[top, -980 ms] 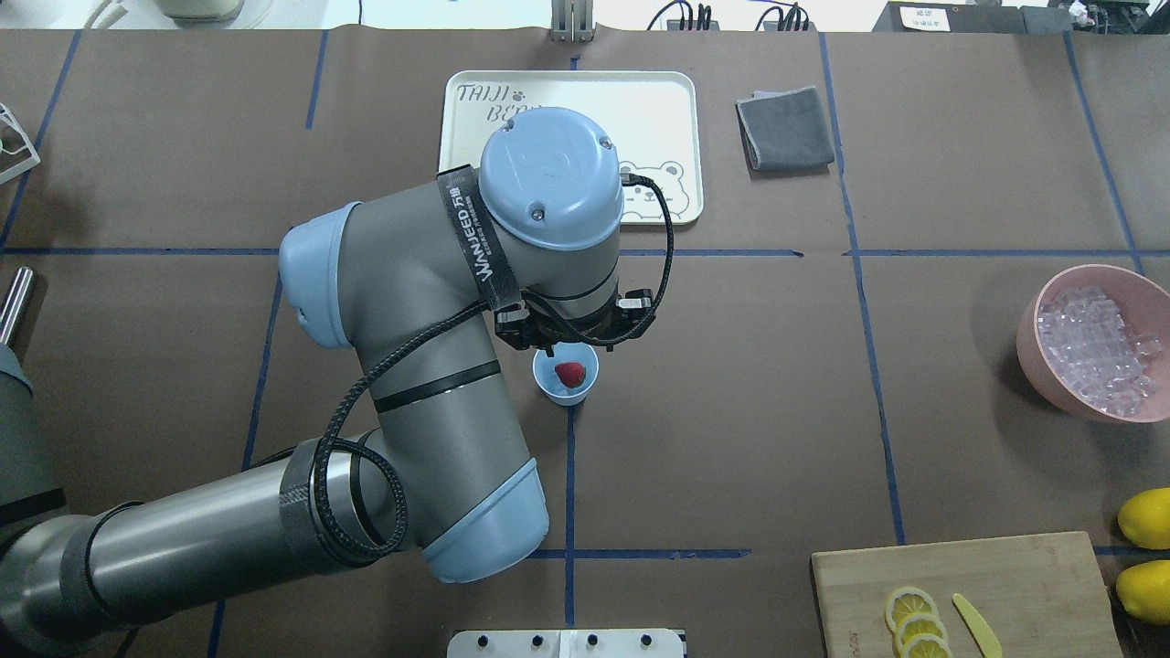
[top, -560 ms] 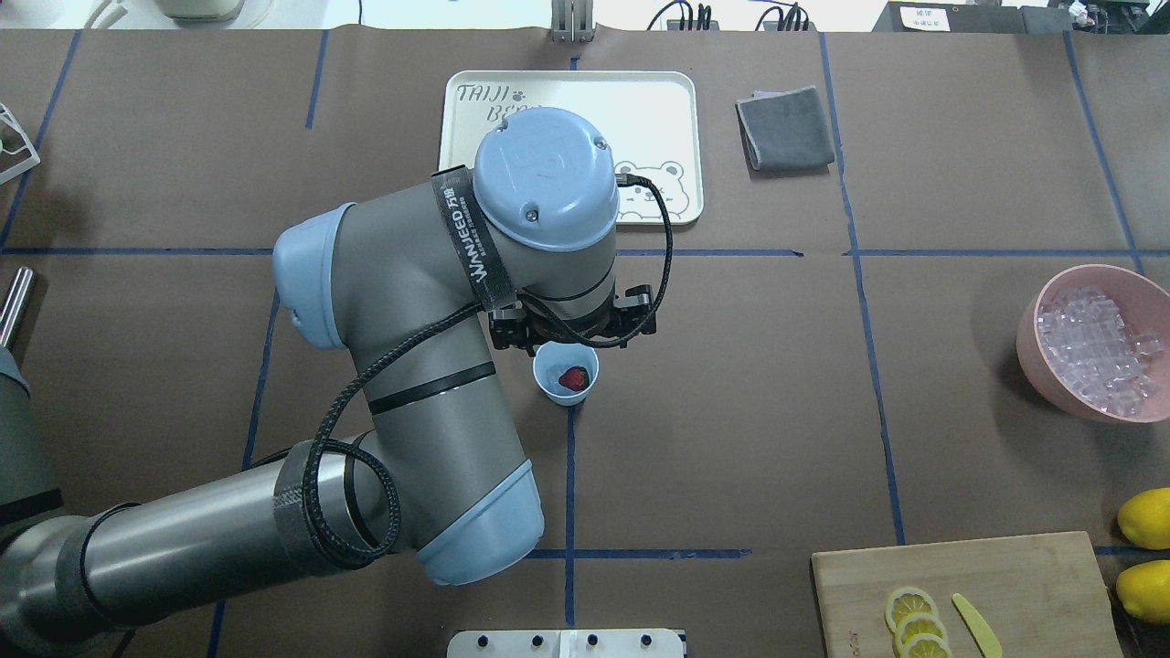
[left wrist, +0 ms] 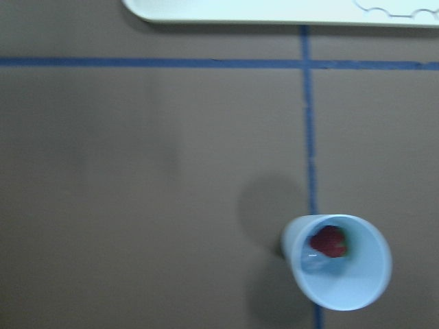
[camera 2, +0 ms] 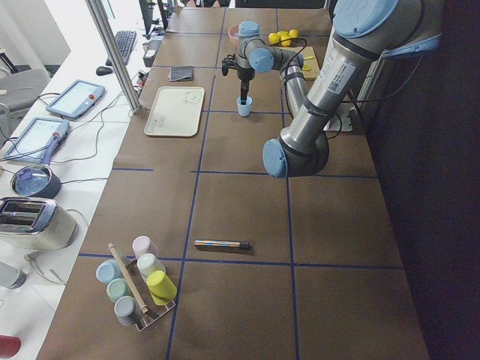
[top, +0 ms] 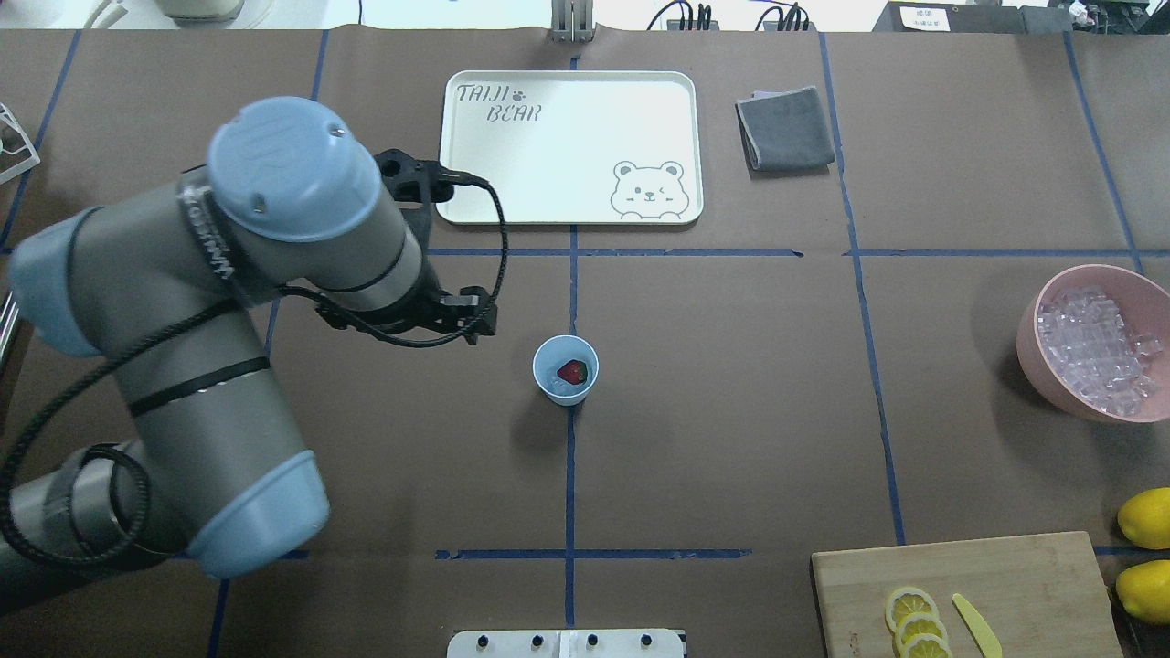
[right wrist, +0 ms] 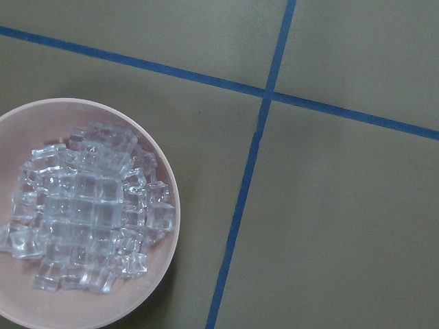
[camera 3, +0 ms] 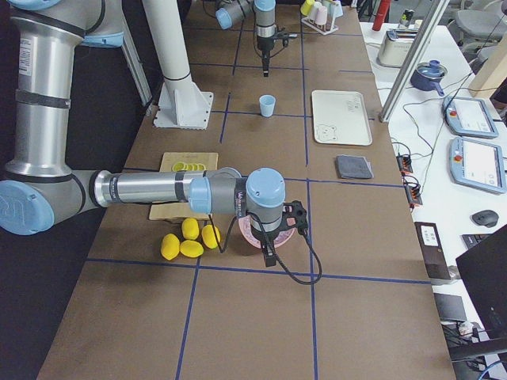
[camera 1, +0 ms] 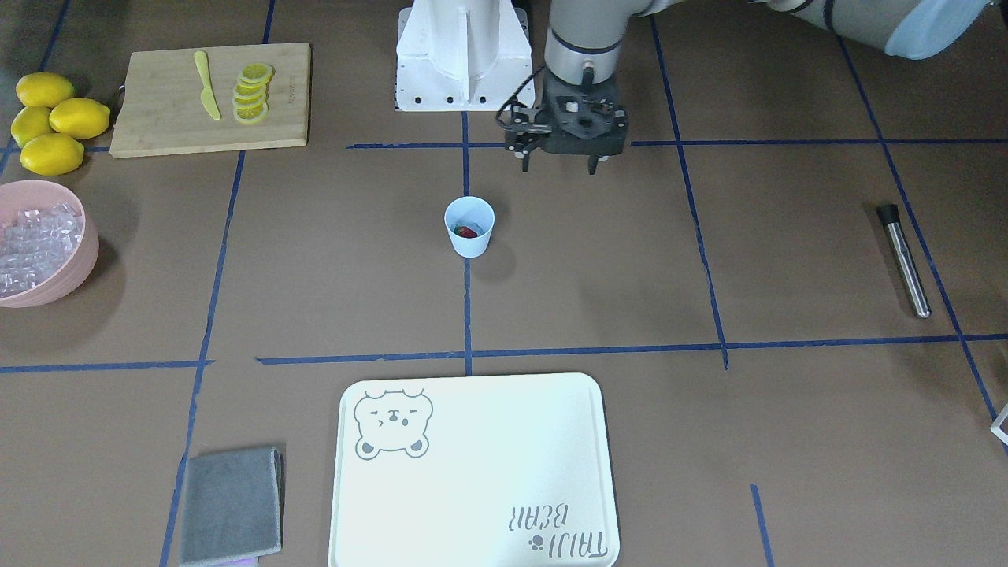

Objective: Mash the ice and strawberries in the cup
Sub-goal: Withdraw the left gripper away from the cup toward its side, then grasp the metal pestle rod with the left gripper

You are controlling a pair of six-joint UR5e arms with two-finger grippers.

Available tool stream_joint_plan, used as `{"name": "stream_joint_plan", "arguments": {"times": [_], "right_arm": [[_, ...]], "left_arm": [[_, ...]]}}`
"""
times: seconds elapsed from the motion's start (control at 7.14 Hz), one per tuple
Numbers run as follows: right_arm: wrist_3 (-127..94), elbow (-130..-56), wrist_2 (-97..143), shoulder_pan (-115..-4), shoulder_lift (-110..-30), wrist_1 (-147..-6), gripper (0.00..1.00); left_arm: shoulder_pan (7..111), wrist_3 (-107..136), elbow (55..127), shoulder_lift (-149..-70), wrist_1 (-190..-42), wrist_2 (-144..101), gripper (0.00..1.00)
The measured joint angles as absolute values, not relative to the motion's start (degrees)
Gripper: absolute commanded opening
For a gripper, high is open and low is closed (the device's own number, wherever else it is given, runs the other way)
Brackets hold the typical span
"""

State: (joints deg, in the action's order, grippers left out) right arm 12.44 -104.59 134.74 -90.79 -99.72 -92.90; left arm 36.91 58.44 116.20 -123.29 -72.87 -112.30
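Observation:
The long, thin metal rod has a black head (camera 1: 888,213) at one end, so my left gripper will take hold of the rod near the middle of its steel body (camera 1: 908,270) next.
The pale blue cup (top: 550,358) stands upright at the table's middle and also shows in the front view (camera 1: 470,241) and the left wrist view (left wrist: 350,288). One small red strawberry (top: 572,371) (left wrist: 329,241) lies inside it beside a clear piece of ice (left wrist: 314,262). My left gripper (camera 1: 559,164) hangs open and empty above the table, to the robot's left of the cup and apart from it. My right gripper (camera 3: 271,255) shows only in the right side view, over the pink bowl (right wrist: 163,274) of ice cubes (right wrist: 89,226). I cannot tell whether it is open or shut.
A metal rod (camera 1: 904,260) lies far on the robot's left. A cream tray (top: 567,196) and a grey cloth (top: 786,128) lie beyond the cup. A cutting board (top: 1005,585) with lemon slices and a yellow knife, and whole lemons (top: 1147,516), sit near right.
My left arm has swung away from above the cup to the robot's left. The strawberry stays in the cup, now uncovered.

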Motion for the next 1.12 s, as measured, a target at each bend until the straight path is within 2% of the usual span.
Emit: {"name": "stream_joint_plan", "arguments": {"times": [0.28, 0.56, 0.84, 1.12], "right_arm": [[12.51, -104.59, 134.72, -90.79, -100.01, -92.90, 0.99], [12.43, -104.64, 134.66, -90.79, -100.16, -92.90, 0.99], [12.34, -104.66, 134.65, -90.79, -100.19, -92.75, 0.99], [12.31, -104.60, 134.65, -90.79, -100.22, -92.51, 0.99]], "left_arm": [[48.09, 42.15, 119.91, -111.43, -73.31, -118.80, 0.96], [60.63, 23.81, 120.19, -101.14, -73.53, -125.10, 0.99], [69.92, 10.38, 119.18, -94.14, -73.74, -128.86, 0.99], [72.91, 7.43, 114.50, -89.88, -80.64, -129.76, 0.99]]}}
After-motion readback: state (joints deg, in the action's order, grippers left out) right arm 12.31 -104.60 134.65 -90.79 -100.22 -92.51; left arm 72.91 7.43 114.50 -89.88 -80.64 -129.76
